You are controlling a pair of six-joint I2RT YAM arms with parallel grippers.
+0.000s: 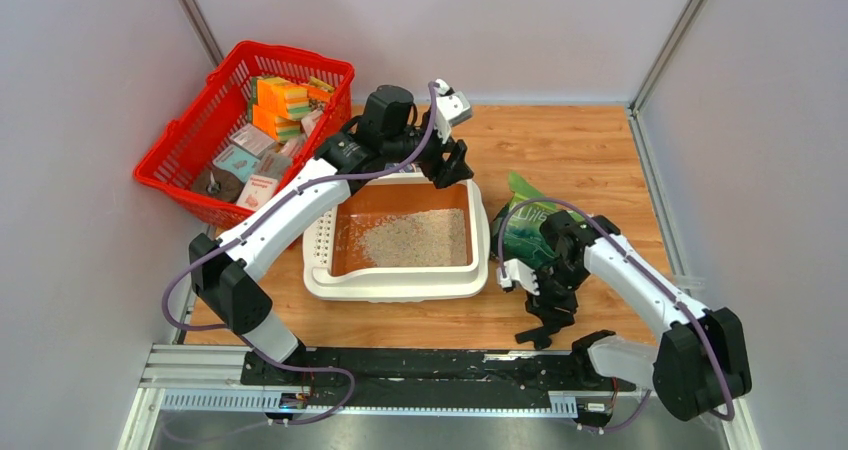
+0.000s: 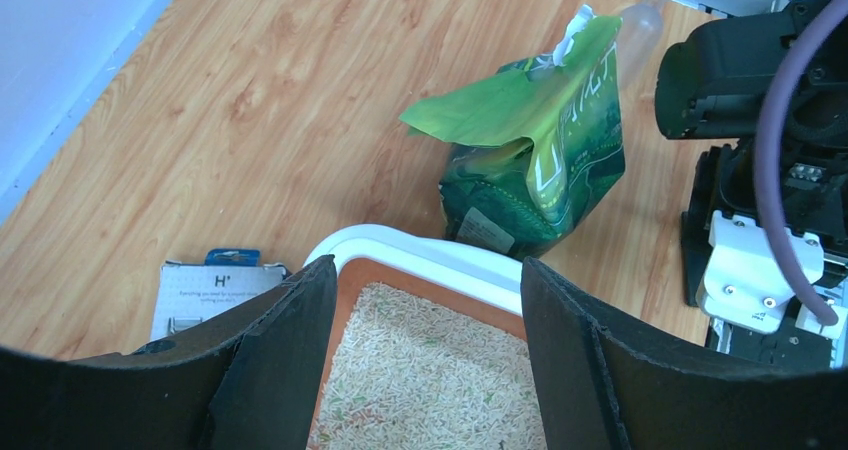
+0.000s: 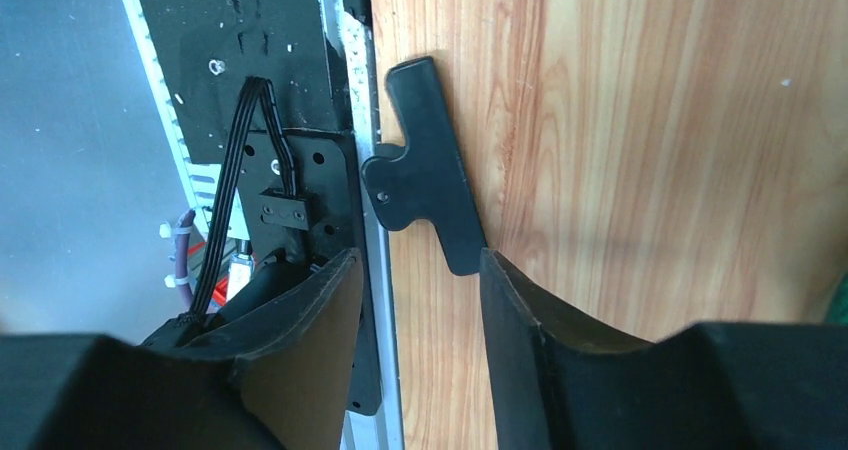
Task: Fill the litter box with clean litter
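Note:
The green bag needs to be set upright, so my left gripper will grab its open top edge nearest the litter box. The opposite edge stays for my right gripper.
The cream-white litter box (image 1: 395, 288) with an orange-brown interior sits mid-table, its slotted panel (image 1: 321, 235) on the left. Pale beige clean litter (image 1: 415, 238) covers much of its floor. My left gripper (image 1: 452, 166) hovers over the box's far right corner, open and empty. In the left wrist view the gripper (image 2: 425, 320) frames the litter (image 2: 430, 380) and the white rim (image 2: 440, 255). My right gripper (image 1: 547, 322) points down near the table's front edge, right of the box. It is open and empty in the right wrist view (image 3: 420, 280).
A dark green printed bag (image 1: 525, 225) stands open right of the box, also in the left wrist view (image 2: 540, 160). A red mesh basket (image 1: 200, 140) of packets sits far left. A small white carton (image 2: 215, 285) lies behind the box. A black T-shaped piece (image 3: 430, 170) lies by the front rail.

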